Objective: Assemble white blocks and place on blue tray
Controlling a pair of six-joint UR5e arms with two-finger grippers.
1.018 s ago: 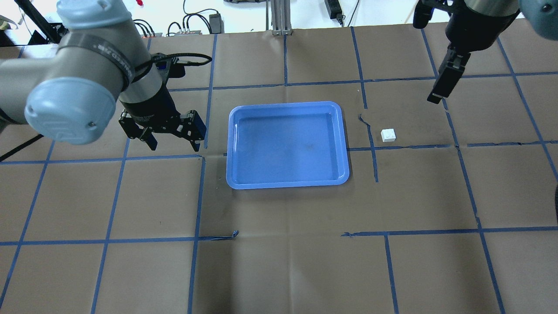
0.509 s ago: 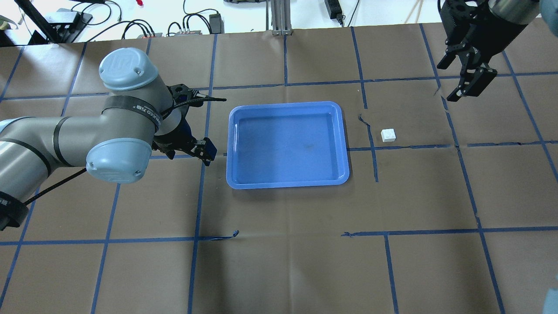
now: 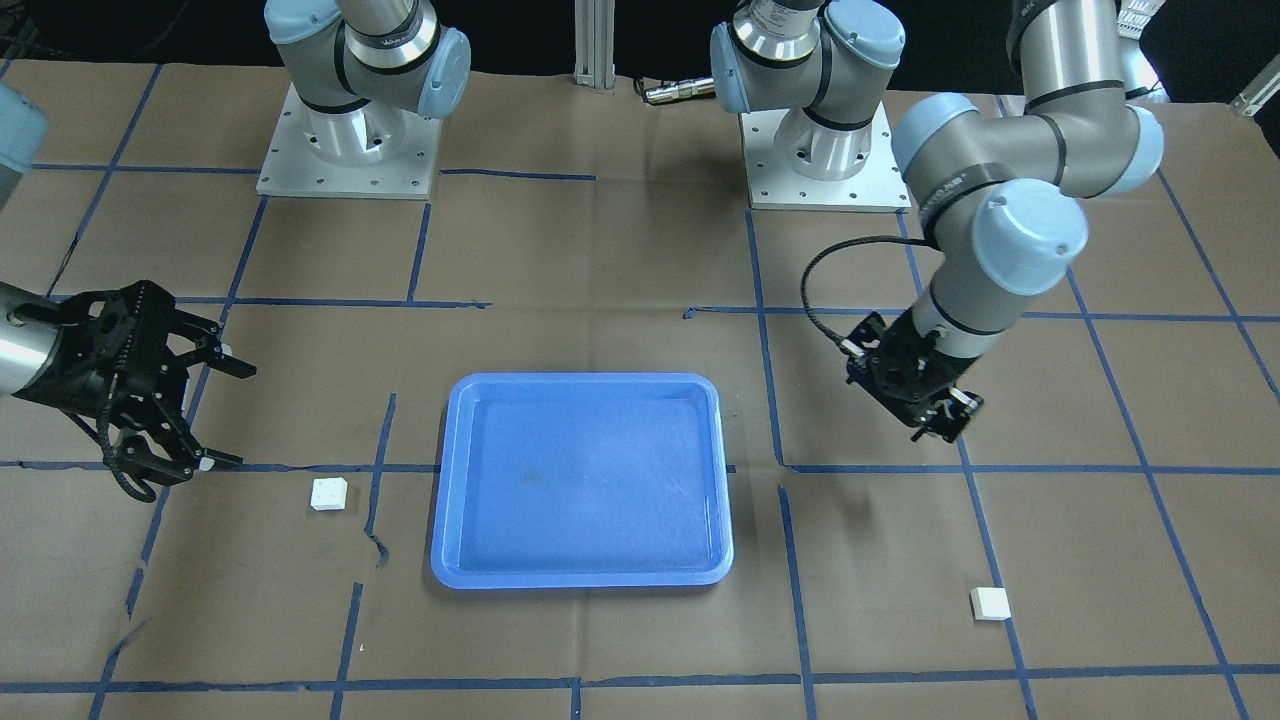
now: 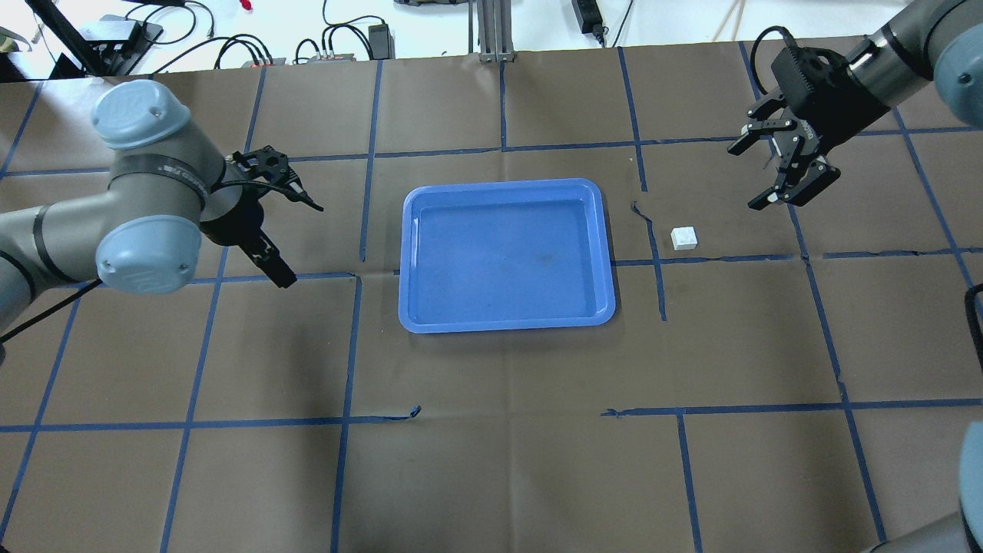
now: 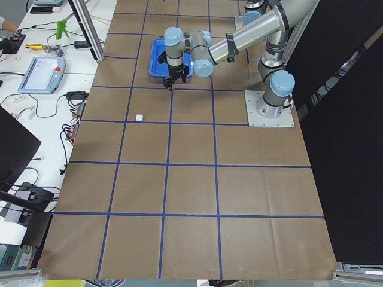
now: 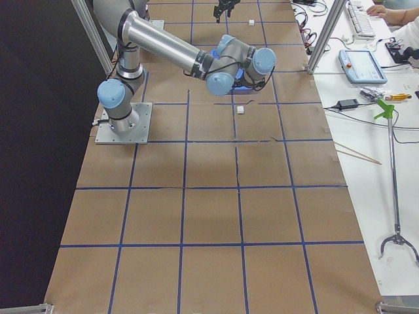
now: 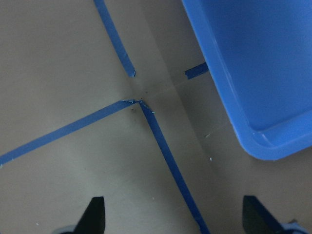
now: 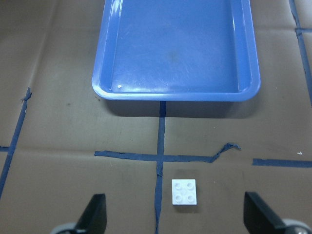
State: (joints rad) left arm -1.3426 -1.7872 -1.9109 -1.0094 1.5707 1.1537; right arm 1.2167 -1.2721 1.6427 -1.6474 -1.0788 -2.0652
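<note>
I should next grab the opposite sides of the block with my right gripper, so the white block's studded top (image 3: 327, 485) (image 8: 184, 191) stays free for assembly.
The blue tray (image 4: 507, 326) lies empty mid-table; it also shows in the front view (image 3: 580, 580). One white block (image 4: 683, 238) sits on the paper right of the tray, studs up in the right wrist view (image 8: 185, 192). My right gripper (image 4: 745, 178) is open and empty, hovering just beyond it, the block ahead of its open fingers. The second white block (image 3: 990, 603) lies far out on my left side; my arm hides it in the overhead view. My left gripper (image 3: 938, 420) is open and empty, left of the tray, well short of that block.
Brown paper with a grid of blue tape (image 4: 349, 346) covers the table. The two arm bases (image 3: 345, 150) stand at the robot's edge. Cables and power supplies (image 4: 338, 46) lie beyond the far table edge. The left wrist view shows the tray's corner (image 7: 273, 146).
My left gripper has moved left, away from the tray's edge, and turned. My right gripper has come down and left towards the white block and turned, still open.
</note>
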